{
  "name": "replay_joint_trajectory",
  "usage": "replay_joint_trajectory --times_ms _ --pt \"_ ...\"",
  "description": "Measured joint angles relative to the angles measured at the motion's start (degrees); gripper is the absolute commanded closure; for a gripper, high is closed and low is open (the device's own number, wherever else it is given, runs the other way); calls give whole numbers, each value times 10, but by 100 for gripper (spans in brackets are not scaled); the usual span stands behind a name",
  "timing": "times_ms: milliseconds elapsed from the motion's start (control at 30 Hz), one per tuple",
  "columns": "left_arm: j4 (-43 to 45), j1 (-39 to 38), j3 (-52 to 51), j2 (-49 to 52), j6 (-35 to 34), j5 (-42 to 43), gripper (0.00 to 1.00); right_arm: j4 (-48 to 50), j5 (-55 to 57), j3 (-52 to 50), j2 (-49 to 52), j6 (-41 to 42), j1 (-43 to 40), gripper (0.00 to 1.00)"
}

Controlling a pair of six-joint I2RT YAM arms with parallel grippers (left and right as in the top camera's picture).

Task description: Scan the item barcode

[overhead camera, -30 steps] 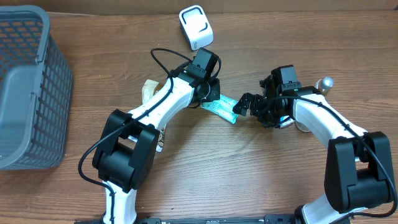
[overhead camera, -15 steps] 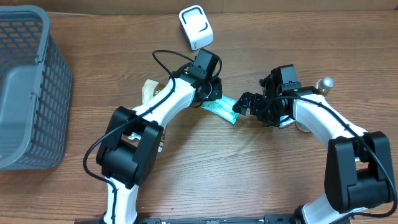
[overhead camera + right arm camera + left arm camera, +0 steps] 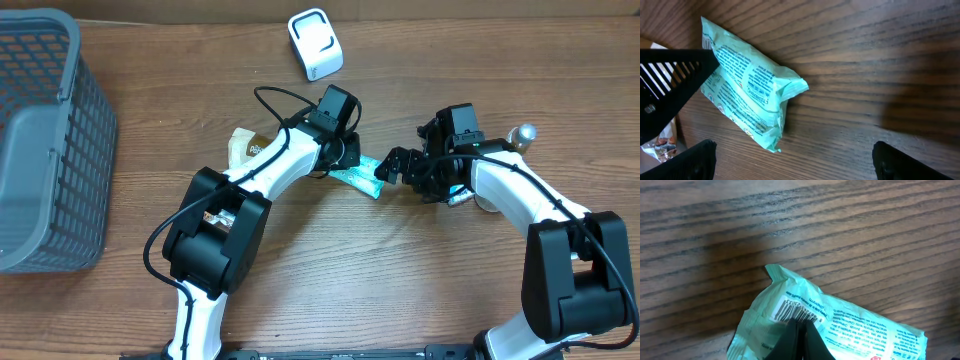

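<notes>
The mint-green snack packet has a crimped end [image 3: 921, 345], and my right gripper needs to reach the packet and grab it by its crimped end, so the barcode [image 3: 795, 311] stays uncovered to face the scanner.
The item is a mint-green snack packet [image 3: 360, 179] lying flat on the wooden table between the two arms. Its barcode [image 3: 795, 311] faces up in the left wrist view. My left gripper [image 3: 799, 326] is shut, and its joined tips rest on the packet just below the barcode. My right gripper [image 3: 795, 165] stands open just right of the packet, its fingers [image 3: 690, 160] wide apart over bare wood. The packet's crimped end [image 3: 790, 87] lies ahead of that gripper. A white barcode scanner [image 3: 315, 43] stands at the back of the table.
A grey mesh basket [image 3: 60, 90] fills the left side. A beige wrapped item [image 3: 240, 146] lies under the left arm. A silver object [image 3: 521, 133] sits behind the right arm. The left arm's black gripper body [image 3: 670, 75] shows in the right wrist view.
The left arm's elbow and forearm have swung to the right, and its wrist has shifted slightly. The packet and the right arm have stayed in place.
</notes>
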Motion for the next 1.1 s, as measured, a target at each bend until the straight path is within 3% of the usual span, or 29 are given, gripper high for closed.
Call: replay_joint_trajectory --times_ms 200,633,1100 --pt "-6 0 0 0 0 0 96 21 -12 0 1 6 13 9" --pt "-22 0 3 0 1 -1 96 66 -22 0 59 98 42 51" --pt "-29 3 4 0 3 0 96 150 -41 -2 79 145 42 59"
